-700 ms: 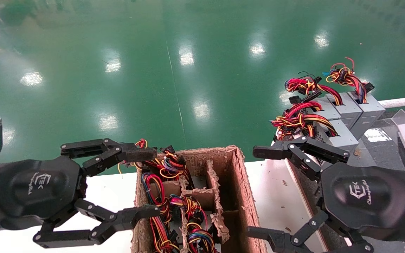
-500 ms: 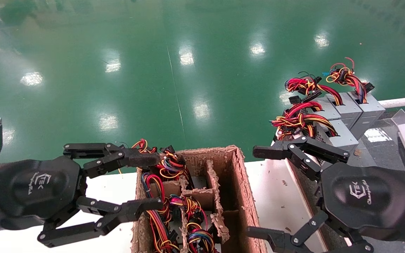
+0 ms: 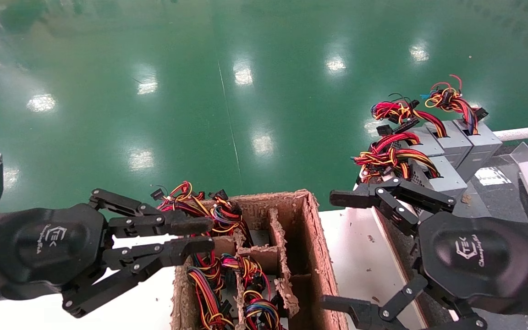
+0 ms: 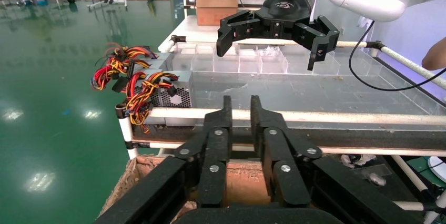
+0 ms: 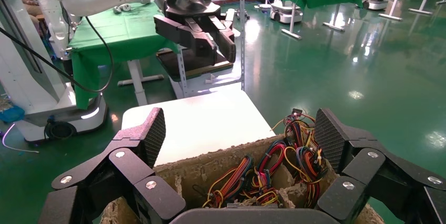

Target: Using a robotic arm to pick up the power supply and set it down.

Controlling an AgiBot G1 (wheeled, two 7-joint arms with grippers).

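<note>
My right gripper is going to lift the power supply out next, holding it by its wire bundle [image 3: 262, 310], and put it down beside the grey boxes.
The power supply sits down in a partitioned cardboard box [image 3: 313, 238]; only its bundle of yellow, red, orange and blue wires [image 3: 222, 216] shows, also seen in the right wrist view [image 5: 302, 155]. My left gripper [image 3: 202, 234] hovers over the box's left wall by that bundle. Its fingers [image 4: 226, 113] are drawn almost together, and the thin gap between them holds nothing I can see. My right gripper [image 3: 335, 250] hangs open to the right of the box, its pads [image 5: 153, 134] spread wide.
Four alike grey boxes [image 3: 449, 151] with red, orange and yellow bundles stand on the rack at the right, bounded by white rails [image 4: 336, 116]. The box rests on a white table [image 3: 360, 256]. Beyond lies green floor.
The left gripper's fingers have closed from partly open to nearly touching over the box's left wall. The nearby wires have not moved. The right arm has not moved.
</note>
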